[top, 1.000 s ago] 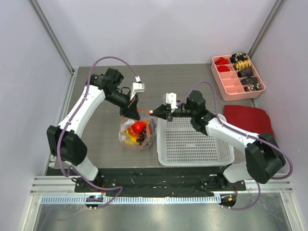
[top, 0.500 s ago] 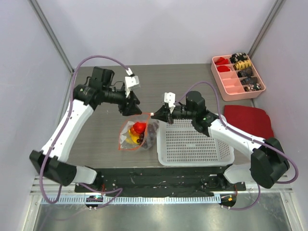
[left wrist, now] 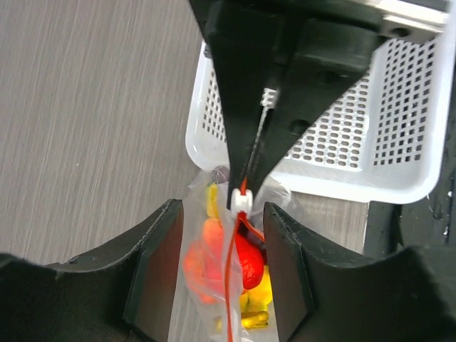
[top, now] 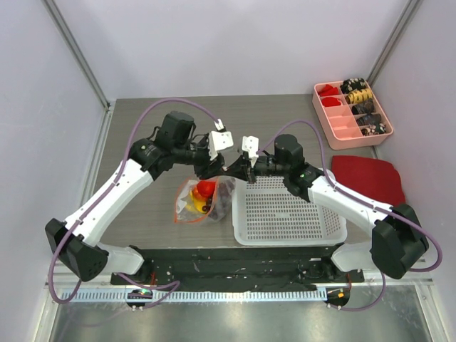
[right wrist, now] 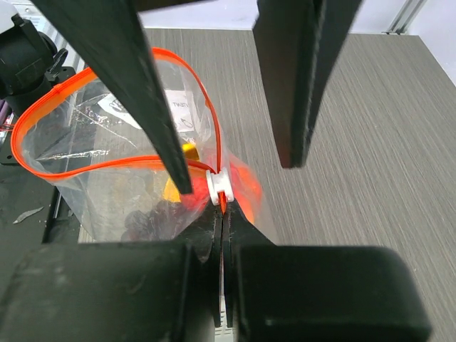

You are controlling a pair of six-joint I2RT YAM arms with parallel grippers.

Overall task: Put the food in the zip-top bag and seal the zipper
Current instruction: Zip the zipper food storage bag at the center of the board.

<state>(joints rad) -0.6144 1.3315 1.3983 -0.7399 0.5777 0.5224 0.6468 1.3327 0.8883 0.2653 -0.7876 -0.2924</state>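
Observation:
My left gripper closes on the white slider next, since the fingers are level with the slider's sides in the left wrist view.
The zip-top bag (top: 201,201) lies on the table with the food inside: a red fruit (left wrist: 251,261), an orange pumpkin (left wrist: 205,258), a yellow banana (left wrist: 262,286) and dark grapes (right wrist: 146,222). Its orange-red zipper (right wrist: 107,162) gapes in a loop, and a white slider (right wrist: 221,187) sits at the right end. My right gripper (right wrist: 222,208) is shut on the zipper strip just behind the slider. My left gripper (left wrist: 222,211) is open, one finger on each side of the slider and the bag's top, touching neither. The two grippers almost meet in the top view, left gripper (top: 213,164), right gripper (top: 230,168).
A white perforated basket (top: 285,214) stands right of the bag, under my right arm. A pink compartment tray (top: 343,122) with rolled-up socks is at the back right, and a red cloth (top: 367,174) lies in front of it.
My left gripper let go of the bag's mouth, drew back, then swung right to straddle the slider beside the right gripper. The bag sagged lower. The right gripper kept its hold.

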